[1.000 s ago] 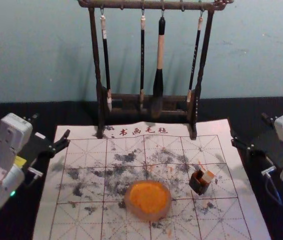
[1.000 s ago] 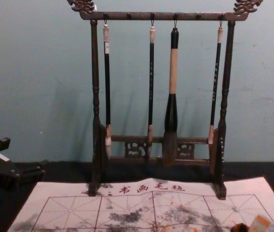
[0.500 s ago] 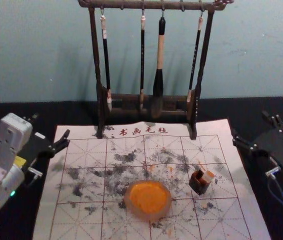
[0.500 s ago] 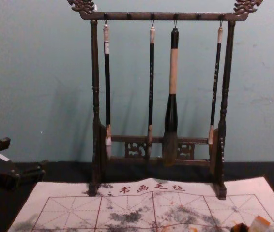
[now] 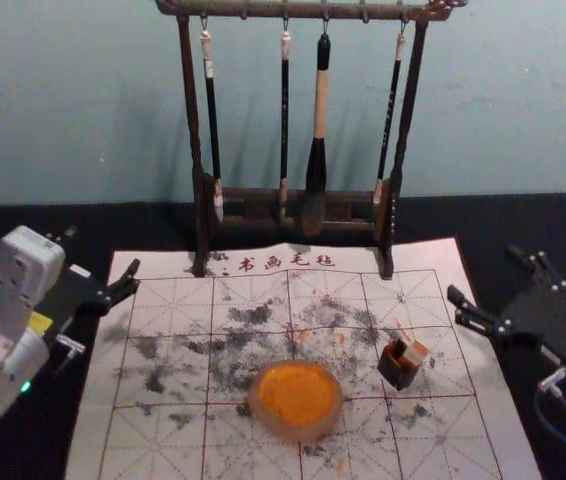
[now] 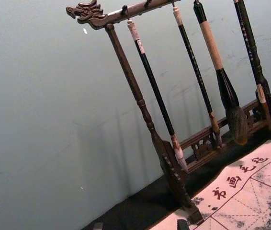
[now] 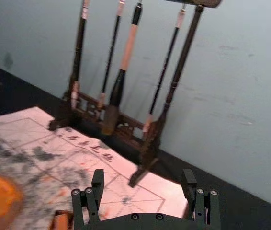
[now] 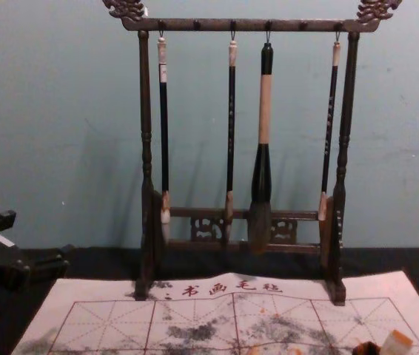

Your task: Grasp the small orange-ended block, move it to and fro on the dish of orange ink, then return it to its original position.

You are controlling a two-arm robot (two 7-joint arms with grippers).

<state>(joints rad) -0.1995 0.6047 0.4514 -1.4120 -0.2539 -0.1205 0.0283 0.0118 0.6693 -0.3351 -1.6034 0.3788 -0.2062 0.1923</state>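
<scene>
My right gripper grabs the small block [image 8: 397, 344] by the upper end that pokes out next, since the little dark box [image 8: 366, 348] surrounds its lower end.
The small pale block [image 5: 415, 352] with its orange end leans in a little dark box [image 5: 399, 374], right of the orange ink dish [image 5: 297, 398]. In the chest view the block [image 8: 397, 344] pokes up at the lower right corner. My right gripper [image 5: 483, 272] is open over the mat's right edge, behind and to the right of the box; in its wrist view, nothing stands between the fingers of the right gripper [image 7: 143, 178], and the dish [image 7: 0, 197] appears too. My left gripper [image 5: 103, 252] stays parked open by the mat's left edge; its wrist view catches the left gripper's tips [image 6: 140, 225].
A dark wooden rack [image 5: 396, 200] with several hanging brushes, the thick brush [image 5: 317, 165] among them, stands at the mat's far edge. The ink-stained writing mat [image 5: 168, 440] lies on a black table [image 5: 23, 440], with a wall behind.
My right gripper has come inward toward the mat and turned somewhat, with more of it showing in the head view. The left arm, box, block and dish have stayed put.
</scene>
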